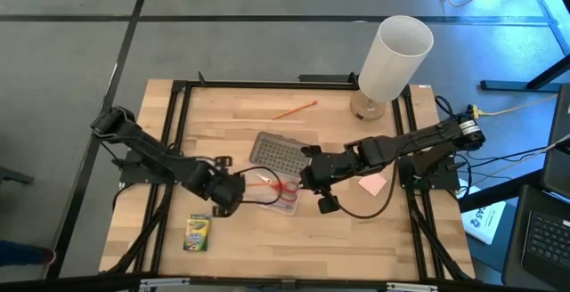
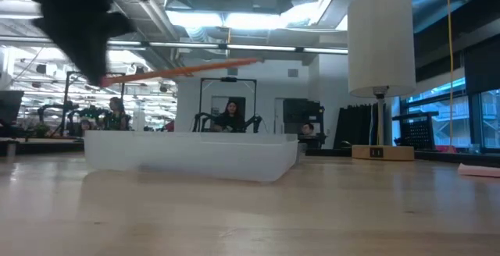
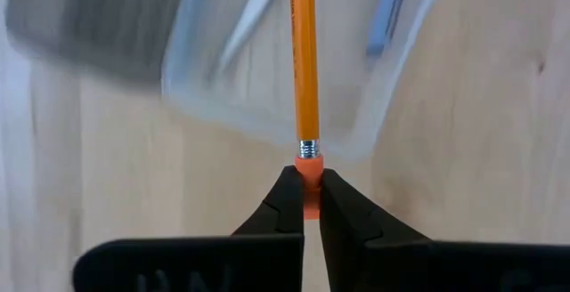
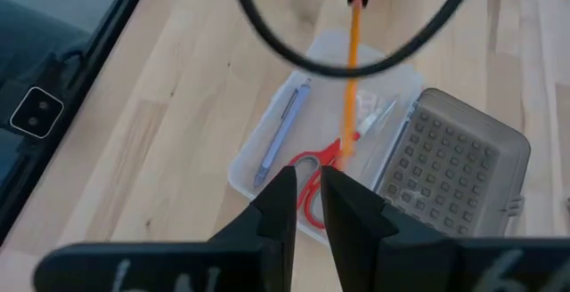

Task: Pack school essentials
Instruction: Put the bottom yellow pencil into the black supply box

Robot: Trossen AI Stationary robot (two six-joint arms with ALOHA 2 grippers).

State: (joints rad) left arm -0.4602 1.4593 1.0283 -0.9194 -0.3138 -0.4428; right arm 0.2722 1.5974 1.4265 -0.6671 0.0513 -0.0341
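Observation:
I should keep holding the orange pencil with my left gripper, lower it about 5 cm and move it about 3 cm farther over the box before letting go, because its eraser end (image 3: 309,166) still sticks out past the box's rim (image 3: 252,129).
My left gripper (image 1: 233,186) is shut on an orange pencil (image 3: 305,60) and holds it over the clear box (image 1: 278,194). The box sits flat on the table and contains red-handled scissors (image 4: 316,174) and a bluish-purple pen (image 4: 281,136). The grey dotted lid (image 1: 275,153) lies at the box's far side. My right gripper (image 4: 307,185) hovers slightly open above the box's right end and touches nothing. The crayon box (image 1: 198,231) lies near the near-left corner. The pink paper square (image 1: 374,183) lies right of the clear box. My left gripper pinches the pencil's orange eraser end (image 3: 308,166) between its two fingertips (image 3: 287,194). The pencil runs on from the fingers, along them, toward the table's right. It is lifted clear, roughly level above the box (image 2: 195,154), its free end slightly higher (image 2: 234,63).
A second orange pencil (image 1: 295,109) lies on the far part of the table. The tall white cylinder (image 1: 392,56) stands on a wooden base at the far right corner. A black frame (image 1: 178,105) runs around the table. A cable (image 4: 267,25) loops below my right wrist.

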